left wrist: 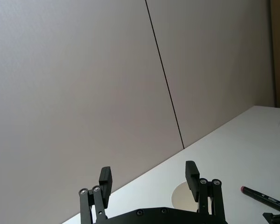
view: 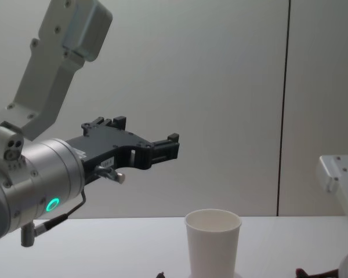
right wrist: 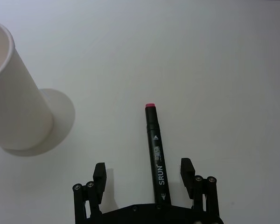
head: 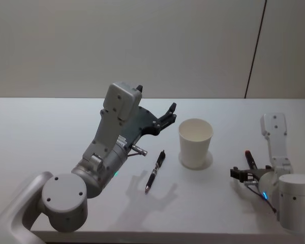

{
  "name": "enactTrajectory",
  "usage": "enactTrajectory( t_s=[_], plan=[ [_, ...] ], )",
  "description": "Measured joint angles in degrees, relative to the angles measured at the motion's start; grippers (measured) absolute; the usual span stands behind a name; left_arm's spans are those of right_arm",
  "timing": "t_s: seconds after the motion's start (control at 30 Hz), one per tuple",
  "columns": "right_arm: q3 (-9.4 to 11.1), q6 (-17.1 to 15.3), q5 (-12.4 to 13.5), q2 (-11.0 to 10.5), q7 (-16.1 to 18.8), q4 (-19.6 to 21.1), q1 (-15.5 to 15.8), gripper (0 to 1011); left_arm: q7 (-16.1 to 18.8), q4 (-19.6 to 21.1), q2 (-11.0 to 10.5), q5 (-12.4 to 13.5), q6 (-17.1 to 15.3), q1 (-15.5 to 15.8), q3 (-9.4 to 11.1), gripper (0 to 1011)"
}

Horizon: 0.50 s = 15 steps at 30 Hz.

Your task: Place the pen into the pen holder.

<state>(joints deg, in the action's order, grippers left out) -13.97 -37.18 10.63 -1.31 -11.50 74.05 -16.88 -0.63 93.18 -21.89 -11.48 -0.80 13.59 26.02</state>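
The black marker has to drop into the paper cup (head: pixel 195 142). I should grab the marker by its body with my right gripper next.
A black pen (head: pixel 155 172) lies on the white table, left of the pen holder (head: pixel 195 142), a plain white paper cup standing upright. My left gripper (head: pixel 169 114) hangs open in the air above and behind the pen, to the cup's left, with nothing in it; it also shows in the chest view (view: pixel 173 146). A black marker (right wrist: pixel 156 151) with a red end lies on the table right of the cup. My right gripper (right wrist: pixel 143 171) sits low over that marker, open, with a finger on each side of it.
The cup (right wrist: pixel 11 98) stands close to the marker's left in the right wrist view. A grey wall with a dark vertical seam (head: pixel 255 48) rises behind the table. The right arm's white housing (head: pixel 274 134) stands at the table's right.
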Motion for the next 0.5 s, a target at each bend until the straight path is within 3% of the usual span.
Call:
enactTrajectory(
  t_s=[0.23, 0.5],
  plan=[
    [0.1, 0.5, -0.2, 0.3, 0.6, -1.6, -0.4, 997, 0.0, 0.0, 0.0, 0.0, 0.0, 0.0, 0.0, 1003],
    [0.4, 1.0, -0.3, 0.6, 0.7, -3.2, -0.9, 813, 0.0, 0.0, 0.0, 0.0, 0.0, 0.0, 0.0, 1003]
  ],
)
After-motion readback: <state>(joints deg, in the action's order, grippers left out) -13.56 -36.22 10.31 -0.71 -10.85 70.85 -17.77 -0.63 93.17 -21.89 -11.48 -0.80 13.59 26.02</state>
